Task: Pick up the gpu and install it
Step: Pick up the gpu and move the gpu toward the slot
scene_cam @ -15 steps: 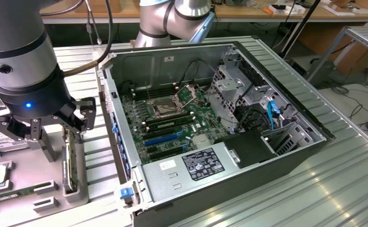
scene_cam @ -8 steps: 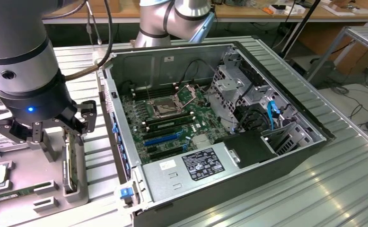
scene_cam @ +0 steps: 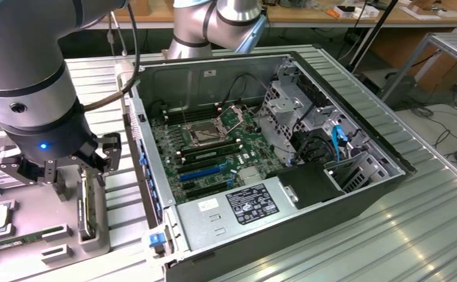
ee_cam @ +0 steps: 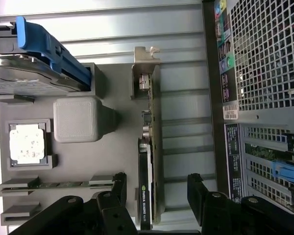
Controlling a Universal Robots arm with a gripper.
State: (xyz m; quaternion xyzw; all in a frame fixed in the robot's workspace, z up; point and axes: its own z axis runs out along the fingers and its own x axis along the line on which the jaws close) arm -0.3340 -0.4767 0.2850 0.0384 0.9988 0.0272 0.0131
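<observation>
My gripper's open fingers are above the top edge of the GPU and would miss it if they closed now. My gripper needs to come down first, then close on the GPU.
The gpu [ee_cam: 148, 166] stands on its edge in a slot of the grey holder tray [ee_cam: 117, 147], its silver bracket [ee_cam: 146, 68] at the far end and its black shroud facing the tray's other parts. My gripper [ee_cam: 157, 192] is open and hangs just above the card, one finger on each side, with a clear gap on both sides. In the exterior view the gripper [scene_cam: 78, 171] sits over the gpu [scene_cam: 87, 208], left of the open computer case [scene_cam: 291, 176]. The motherboard [scene_cam: 212, 147] with its blue slots lies exposed inside the case.
On the tray lie a hard drive with a blue rail [ee_cam: 34, 63], a CPU [ee_cam: 27, 143], a RAM stick [ee_cam: 54, 184] and a grey block [ee_cam: 78, 119]. The case's perforated back panel [ee_cam: 264, 58] stands close beside the gpu. A ribbed metal table [scene_cam: 416, 235] carries everything.
</observation>
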